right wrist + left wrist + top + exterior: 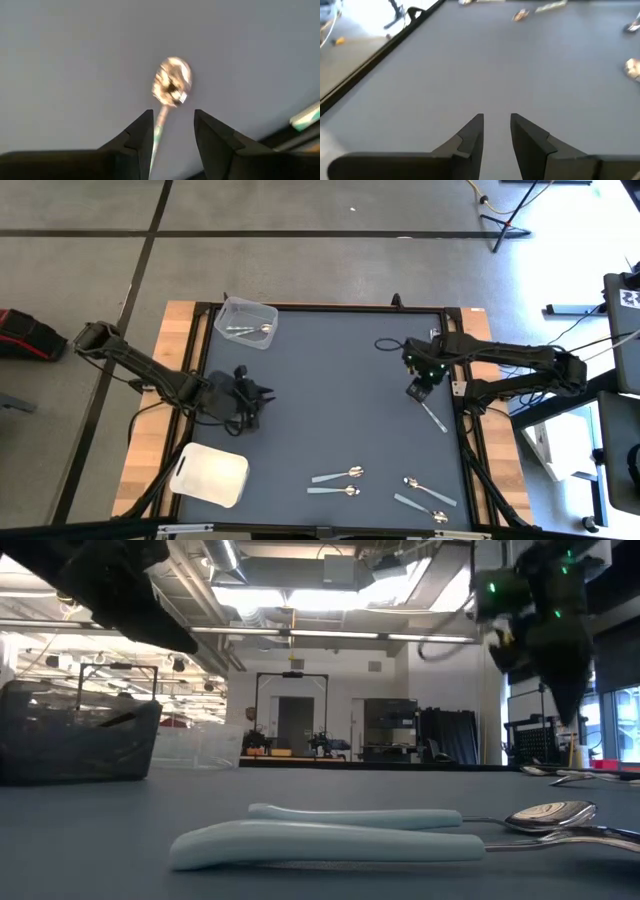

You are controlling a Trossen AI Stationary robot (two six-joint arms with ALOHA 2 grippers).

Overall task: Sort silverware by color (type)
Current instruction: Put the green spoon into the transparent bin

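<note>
The right gripper grabs the spoon by the slim stem (160,122) just behind the spoon's bowl (171,82) next, since the bowl is round and sloping.
The silverware is spoons with shiny bowls and pale blue handles. Two spoons (337,475) (335,491) lie flat side by side near the mat's near edge and fill the low view (350,830). Two more (430,490) (420,508) lie to their right. Another spoon (433,416) lies just nearside of my right gripper (418,390). That gripper is open and raised off the mat (565,650). In its wrist view the spoon's bowl (171,82) shows ahead, and the stem (159,127) runs between the fingers. My left gripper (250,405) (496,125) is open over bare mat.
A clear plastic tub (245,323) stands at the mat's far left corner with a spoon (250,330) inside; it shows at the left of the low view (75,745). A white rounded-square tray (208,473) lies at the near left corner. Bare mat lies between the arms.
</note>
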